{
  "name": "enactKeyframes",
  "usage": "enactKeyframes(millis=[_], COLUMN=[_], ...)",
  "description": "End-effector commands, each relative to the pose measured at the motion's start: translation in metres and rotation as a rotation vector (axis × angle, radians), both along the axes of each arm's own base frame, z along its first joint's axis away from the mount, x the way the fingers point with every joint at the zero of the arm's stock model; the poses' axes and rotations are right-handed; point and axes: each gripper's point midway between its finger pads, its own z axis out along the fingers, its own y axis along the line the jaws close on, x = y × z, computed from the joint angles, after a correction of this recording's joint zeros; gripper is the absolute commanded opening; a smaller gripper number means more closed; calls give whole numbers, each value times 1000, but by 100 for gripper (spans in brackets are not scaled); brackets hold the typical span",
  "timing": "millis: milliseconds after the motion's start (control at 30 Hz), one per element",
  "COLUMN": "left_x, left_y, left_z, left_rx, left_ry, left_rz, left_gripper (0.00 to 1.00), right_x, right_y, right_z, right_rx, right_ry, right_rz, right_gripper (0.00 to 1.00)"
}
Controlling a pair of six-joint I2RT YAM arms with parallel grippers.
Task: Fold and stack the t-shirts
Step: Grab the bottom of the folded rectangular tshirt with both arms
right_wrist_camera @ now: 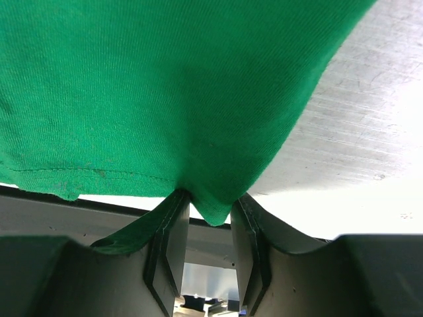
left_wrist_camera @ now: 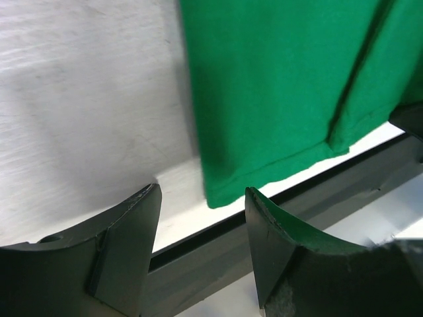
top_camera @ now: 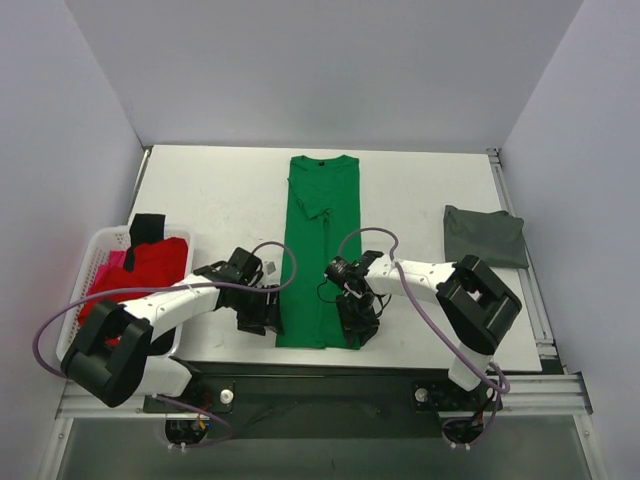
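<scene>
Next, my left gripper will grab the green t-shirt's free near corner [top_camera: 280, 343] [left_wrist_camera: 216, 196], opposite my right gripper's corner, to fold the t-shirt's near end toward the collar.
A bright green t-shirt [top_camera: 320, 250] lies folded into a long strip down the middle of the table, collar at the far end. My right gripper [top_camera: 358, 325] is at the shirt's near right corner. In the right wrist view that corner of the green t-shirt [right_wrist_camera: 165, 86] dips between my right gripper [right_wrist_camera: 210, 198]; the jaws stand a narrow gap apart around it. My left gripper [top_camera: 262, 318] hovers just left of the near left corner, open and empty [left_wrist_camera: 201, 191], with the green t-shirt [left_wrist_camera: 277, 86] lying beyond the fingertips. A folded dark grey t-shirt [top_camera: 485, 235] rests at the right.
A white lattice basket [top_camera: 100, 245] stands at the left edge, holding a red t-shirt [top_camera: 150, 265], a pink one [top_camera: 110, 262] and a black one [top_camera: 148, 228]. The table's near edge and a black rail [left_wrist_camera: 218, 238] run right below both grippers.
</scene>
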Motion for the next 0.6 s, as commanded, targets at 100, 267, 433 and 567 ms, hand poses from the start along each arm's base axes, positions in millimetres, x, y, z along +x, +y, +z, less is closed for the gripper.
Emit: enactKeyframes(millis=[100,267,433,567], left_x=[-14,-26,-39,-42], left_y=[-5,5,12,17], left_z=[-13,-25,-36,-40], left_rx=[-15,49,131,186], left_ry=[56,117,165,167], left_rz=[-20,-15,-32,-34], left_gripper=[65,59,36,19], right_x=[-13,-14,-13,-14], right_y=[-16,-18,-22,-30], right_z=[2,3,6,4], right_rx=[-41,-43,-40,-45], right_ry=[37,34,21,28], right_rz=[18,16,-8,-36], right_gripper=[32,37,33,19])
